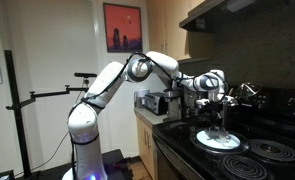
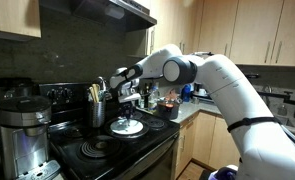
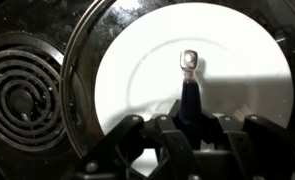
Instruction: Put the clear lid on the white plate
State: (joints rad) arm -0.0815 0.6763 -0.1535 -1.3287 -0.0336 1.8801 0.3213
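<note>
The handle is over the white plate's (image 1: 217, 140) middle and the lid would rest over the plate if I opened my gripper, so it is now time to release the lid.
In the wrist view the clear lid (image 3: 79, 60) shows as a thin shiny rim arcing round the left of the white plate (image 3: 137, 70), with its dark upright handle and metal screw over the plate's middle. My gripper (image 3: 187, 125) is shut on that handle from above. The lid covers most of the plate, set slightly to the left. In both exterior views the gripper (image 1: 224, 108) (image 2: 128, 103) hangs straight over the lid and plate (image 1: 217, 140) (image 2: 127, 127) on the black stove top. I cannot tell if the lid rests on the plate or hovers just above it.
Dark coiled burners (image 3: 22, 95) (image 1: 272, 150) (image 2: 97, 150) surround the plate. A coffee maker (image 2: 17, 120) stands beside the stove, and a utensil holder (image 2: 95, 105) on it, under a range hood. Small items sit on the counter (image 1: 152, 100).
</note>
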